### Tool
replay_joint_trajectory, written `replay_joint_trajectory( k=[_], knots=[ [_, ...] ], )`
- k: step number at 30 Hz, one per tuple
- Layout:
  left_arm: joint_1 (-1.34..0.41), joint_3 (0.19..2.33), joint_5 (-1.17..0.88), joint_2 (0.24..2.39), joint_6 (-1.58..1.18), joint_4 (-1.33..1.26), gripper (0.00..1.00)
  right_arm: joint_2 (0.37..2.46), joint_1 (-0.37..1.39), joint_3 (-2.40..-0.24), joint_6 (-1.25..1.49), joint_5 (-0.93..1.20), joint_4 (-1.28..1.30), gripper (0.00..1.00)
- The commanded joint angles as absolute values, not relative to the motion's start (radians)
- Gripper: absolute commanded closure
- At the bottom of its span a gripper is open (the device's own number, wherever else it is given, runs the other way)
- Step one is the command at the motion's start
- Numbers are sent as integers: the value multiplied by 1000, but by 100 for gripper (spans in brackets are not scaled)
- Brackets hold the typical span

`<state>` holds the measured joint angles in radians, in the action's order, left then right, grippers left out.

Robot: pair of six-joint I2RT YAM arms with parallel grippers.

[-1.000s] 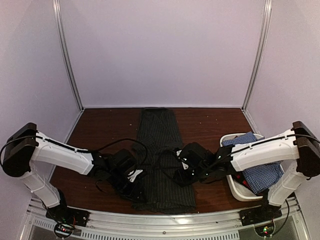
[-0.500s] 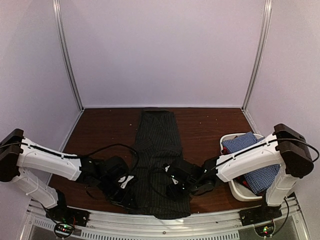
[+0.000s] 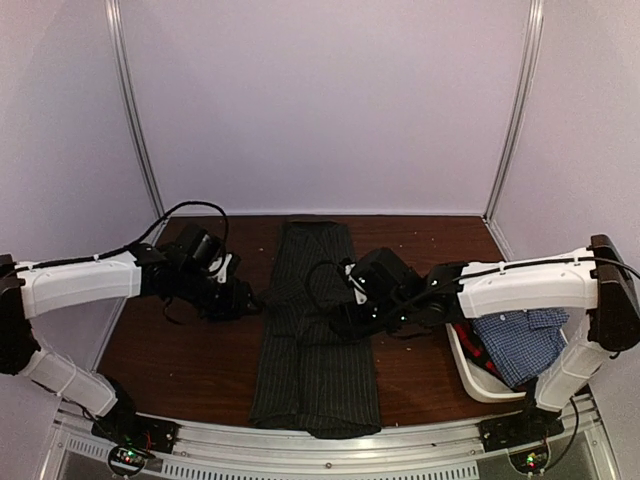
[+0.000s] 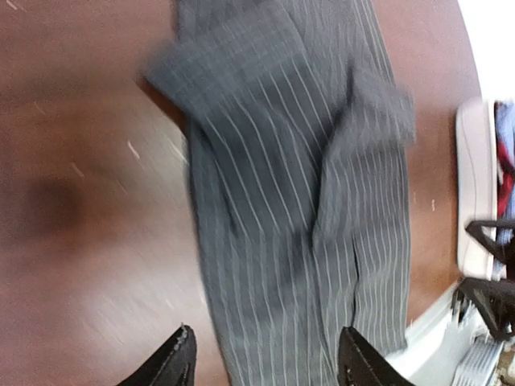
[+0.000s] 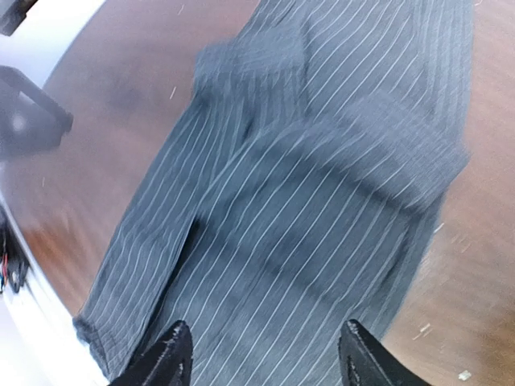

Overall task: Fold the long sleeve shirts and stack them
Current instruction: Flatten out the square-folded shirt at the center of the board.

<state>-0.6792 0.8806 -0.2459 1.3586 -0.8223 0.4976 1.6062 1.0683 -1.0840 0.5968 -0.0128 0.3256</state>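
I should next use my left gripper to grab the pinstriped shirt [image 3: 315, 340] by the sleeve end at the folded shirt's edge [image 3: 268, 298]. Then I can spread the shirt for folding.
The black pinstriped long sleeve shirt [image 3: 315, 340] lies folded into a long narrow strip down the middle of the brown table [image 3: 180, 350]. My left gripper [image 3: 240, 300] hovers at the strip's left edge. In the left wrist view it [image 4: 268, 366] is open above the striped cloth [image 4: 298, 201], holding nothing. My right gripper [image 3: 345, 318] hangs over the strip's right side. Its wrist view shows it [image 5: 265, 358] open too, the cloth [image 5: 322, 185] lying below it. The blue-white check shirt [image 3: 520, 340] and a red-and-dark shirt [image 3: 470, 345] sit in the tub.
A white plastic tub [image 3: 472, 378] stands at the table's right side, also seen at the edge of the left wrist view [image 4: 471, 185]. Pale walls close in the back and both sides. A metal rail [image 3: 320, 445] runs along the near edge.
Both grippers have opened and let go of the pinstriped shirt near its front end. Both then rose and moved back toward its middle. The shirt now reaches closer to the near edge.
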Motion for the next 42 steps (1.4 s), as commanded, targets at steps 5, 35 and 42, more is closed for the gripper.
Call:
replay_joint_trajectory(
  k=[5, 35, 42],
  knots=[
    [-471, 944, -309, 1579, -695, 246, 36, 1599, 926, -1137, 466, -65, 313, 24],
    [-469, 1076, -387, 1913, -821, 14, 59, 1900, 719, -1190, 499, 221, 119, 25],
    [-474, 1090, -396, 1914, -822, 16, 79, 1938, 718, -1199, 529, 265, 88, 31]
  ],
)
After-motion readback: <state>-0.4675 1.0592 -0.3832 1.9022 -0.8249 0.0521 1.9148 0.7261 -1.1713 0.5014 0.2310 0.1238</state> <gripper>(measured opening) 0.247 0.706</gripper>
